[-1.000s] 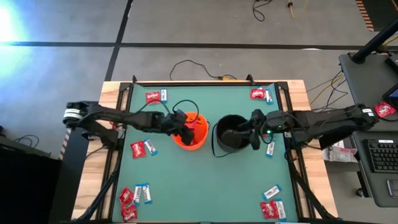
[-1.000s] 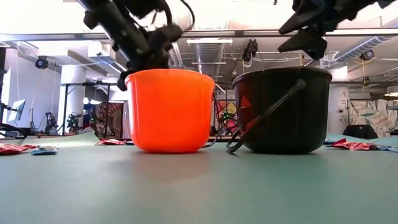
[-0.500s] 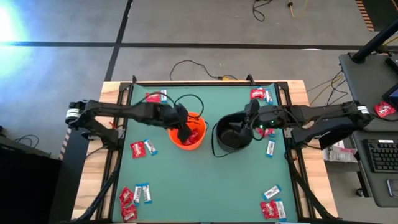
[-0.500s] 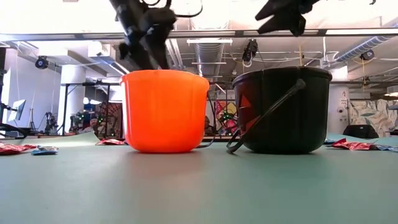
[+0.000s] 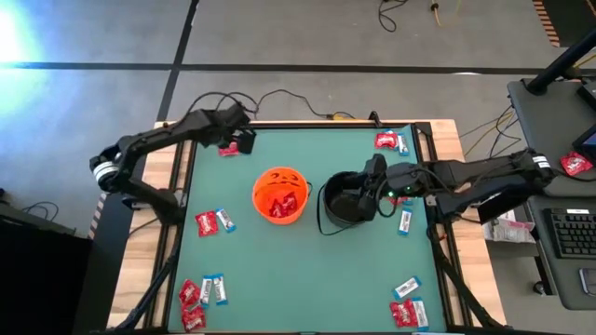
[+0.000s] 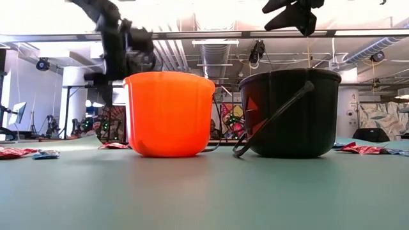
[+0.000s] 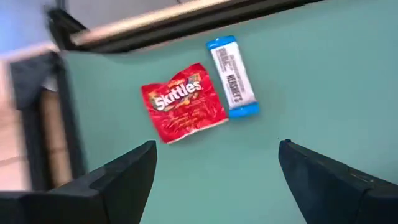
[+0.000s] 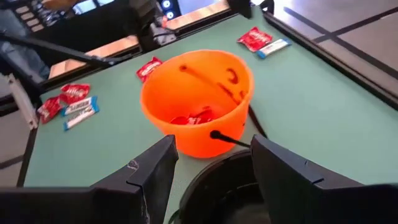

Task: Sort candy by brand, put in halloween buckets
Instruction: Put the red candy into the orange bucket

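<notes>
My left gripper needs to add the red packet to the other Skittles in the orange bucket, so next it needs to grab the packet by its logo-printed middle (image 7: 183,102).
My left gripper (image 5: 240,141) hovers open above the table's far left corner. Under it lie a red candy packet (image 7: 183,103) and a white-and-blue bar (image 7: 231,74), flat and side by side. My right gripper (image 5: 372,182) hangs open above the black bucket (image 5: 347,200), nothing between its fingers. The orange bucket (image 5: 281,195) stands left of the black one, with red packets (image 8: 196,117) lying on its bottom. The black bucket's thin handle (image 6: 275,118) hangs down its front.
Pairs of red packets and white-and-blue bars lie at the left (image 5: 214,221), near left (image 5: 203,291), far right (image 5: 391,141) and near right (image 5: 407,302). A red packet and a bar (image 5: 405,221) lie right of the black bucket. Bare green mat stretches along the near side.
My left gripper has opened in the orange bucket, risen out of it and swung to the table's far left corner, above the packet and bar there. My right gripper has risen and shifted a little toward the far edge over the black bucket.
</notes>
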{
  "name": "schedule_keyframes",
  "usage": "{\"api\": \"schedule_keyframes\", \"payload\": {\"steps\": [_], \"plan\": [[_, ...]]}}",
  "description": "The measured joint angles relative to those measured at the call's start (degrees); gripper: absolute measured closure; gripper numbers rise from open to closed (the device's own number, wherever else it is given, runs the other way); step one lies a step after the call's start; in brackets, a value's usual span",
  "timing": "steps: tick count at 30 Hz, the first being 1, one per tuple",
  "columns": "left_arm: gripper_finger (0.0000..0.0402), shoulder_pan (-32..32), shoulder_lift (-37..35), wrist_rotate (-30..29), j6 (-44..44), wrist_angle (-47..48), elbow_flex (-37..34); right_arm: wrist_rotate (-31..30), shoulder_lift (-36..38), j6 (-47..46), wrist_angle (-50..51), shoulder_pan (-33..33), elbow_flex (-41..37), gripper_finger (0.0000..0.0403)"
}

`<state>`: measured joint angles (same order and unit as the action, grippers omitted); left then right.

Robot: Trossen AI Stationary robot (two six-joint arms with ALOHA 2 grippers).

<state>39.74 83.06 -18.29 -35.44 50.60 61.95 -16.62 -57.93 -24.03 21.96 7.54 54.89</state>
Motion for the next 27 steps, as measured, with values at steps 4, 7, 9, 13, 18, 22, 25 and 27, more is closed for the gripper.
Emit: {"api": "schedule_keyframes", "payload": {"steps": [4, 7, 9, 13, 18, 22, 25, 27], "plan": [[0.0082, 4.81, 2.73, 2.36, -0.89, -10.15, -5.93, 0.00, -1.32, -0.83, -1.01, 1.80, 0.00, 0.0204], [0.0082, 6.57, 5.61, 2.15, -2.13, -14.77, -8.40, 0.07, -2.33, -2.36, -1.73, 2.35, 0.00, 0.0204], [0.0082, 7.39, 7.94, 1.92, -2.96, -18.12, -9.50, 0.07, -2.99, -2.41, -1.73, 2.60, 0.00, 0.0204], [0.0082, 8.58, 13.46, -0.56, -5.67, -20.46, -9.60, 0.07, -3.73, -2.43, -1.70, 2.71, -0.03, 0.0204], [0.0086, 9.63, 17.89, -3.18, -8.97, -22.03, -8.67, 0.17, -3.49, -2.45, -1.43, 3.07, -0.04, 0.0204], [0.0102, 9.37, 18.68, -3.97, -9.76, -22.08, -8.48, 0.66, -2.73, -2.43, -0.71, 3.23, -0.04, 0.0204], [0.0136, 9.38, 18.70, -3.27, -10.29, -21.99, -8.79, 0.67, -1.67, -2.40, 0.35, 3.33, -0.05, 0.0204], [0.0171, 9.36, 18.70, -3.21, -10.34, -20.92, -8.87, 0.59, -1.00, -2.40, 1.77, 3.33, -0.07, 0.0204]]}}
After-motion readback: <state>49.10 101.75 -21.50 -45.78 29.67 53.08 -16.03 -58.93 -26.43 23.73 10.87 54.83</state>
